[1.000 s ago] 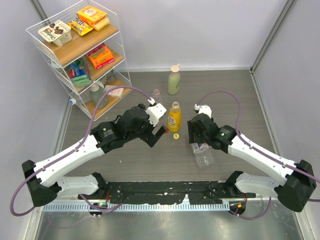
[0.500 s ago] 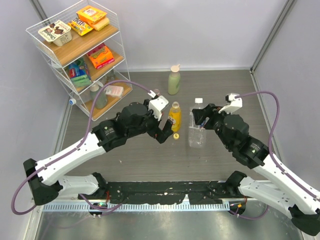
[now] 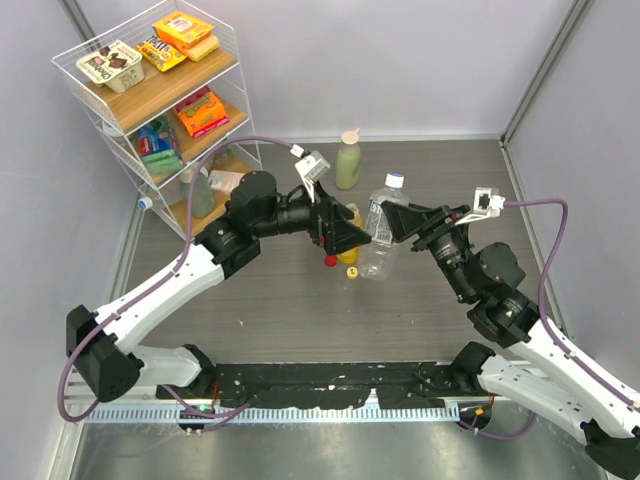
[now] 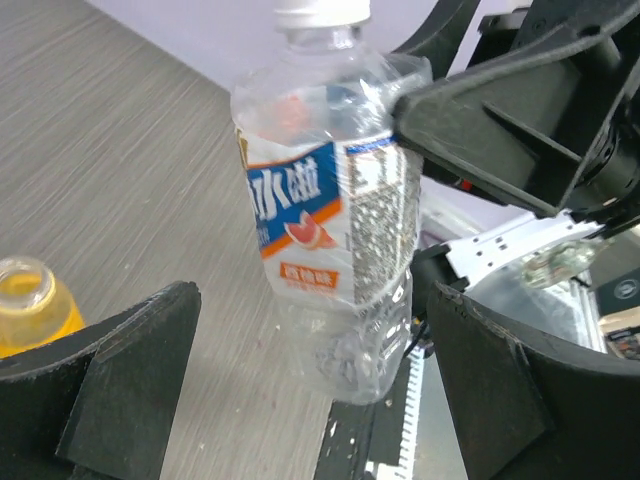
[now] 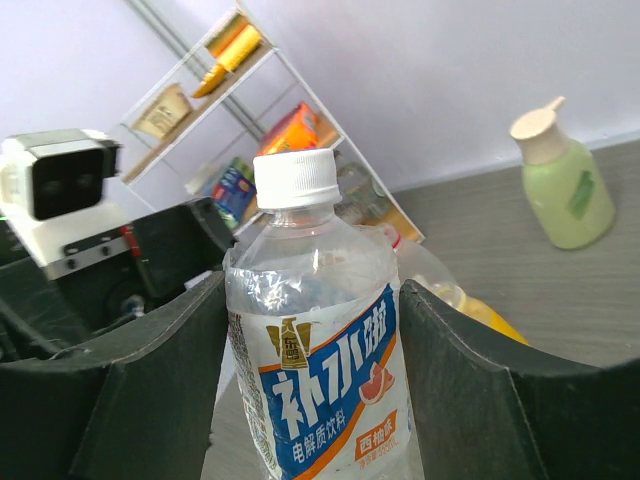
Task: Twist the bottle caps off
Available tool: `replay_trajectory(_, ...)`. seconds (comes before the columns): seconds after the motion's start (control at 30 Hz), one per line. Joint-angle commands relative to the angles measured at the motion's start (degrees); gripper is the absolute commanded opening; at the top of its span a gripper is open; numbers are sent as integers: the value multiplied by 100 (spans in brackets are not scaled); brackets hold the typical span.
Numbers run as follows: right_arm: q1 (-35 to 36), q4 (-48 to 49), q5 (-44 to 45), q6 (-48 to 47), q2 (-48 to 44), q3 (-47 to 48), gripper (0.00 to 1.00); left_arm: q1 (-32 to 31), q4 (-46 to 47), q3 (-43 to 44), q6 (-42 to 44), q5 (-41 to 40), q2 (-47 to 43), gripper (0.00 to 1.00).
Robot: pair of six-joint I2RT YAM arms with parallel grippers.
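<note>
I will grab the clear water bottle by its lower body (image 3: 377, 254) with my left gripper. That leaves the white cap (image 3: 396, 181) free for my right gripper to unscrew.
A clear water bottle (image 3: 378, 238) with a blue and orange label carries a pale white cap (image 3: 396, 181). My right gripper (image 3: 390, 222) is shut on its body, holding it tilted; in the right wrist view the bottle (image 5: 315, 360) fills the gap between both fingers (image 5: 130, 400), with the cap (image 5: 295, 180) on top. My left gripper (image 3: 352, 238) is open and faces the bottle (image 4: 330, 220) from the left without touching it. The orange bottle (image 3: 349, 235) has an open neck (image 4: 25, 285). A yellow cap (image 3: 352, 272) and a red cap (image 3: 330, 261) lie on the table.
A pale green bottle (image 3: 347, 160) with a beige cap stands at the back. A white wire rack (image 3: 160, 110) of snack packs fills the far left corner. The arms' base rail (image 3: 330, 385) runs along the near edge.
My right gripper has lifted the clear bottle from lying low to near upright and carried it left. My left gripper has swung up and turned its open fingers toward the bottle.
</note>
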Motion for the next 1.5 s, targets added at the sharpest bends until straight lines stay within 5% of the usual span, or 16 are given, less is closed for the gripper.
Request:
replay_trajectory(0.0,-15,889,-406,171,23,83,2,140,1247,-108,-761,1211,254,100)
replay_trajectory(0.2,-15,925,-293,215,137,153,2,131,1853,-81,-1209,1924,632,100)
replay_trajectory(0.43,-7,1004,-169,276,181,100,2,17,2021,-178,-1210,1732,712,99)
replay_trajectory(0.57,-7,926,-90,329,216,92,2,-36,2056,-248,-1218,1397,782,83)
replay_trajectory(0.87,-15,969,-46,417,164,-31,2,-80,2487,-416,-1394,887,852,79)
replay_trajectory(1.1,-15,811,-20,408,137,-31,3,-80,2479,-371,-1359,896,844,50)
replay_trajectory(1.27,-7,565,7,312,128,56,36,-80,1558,-223,-763,580,563,40)
replay_trajectory(1.47,-24,416,-265,145,172,179,70,-71,-708,234,415,-429,124,40)
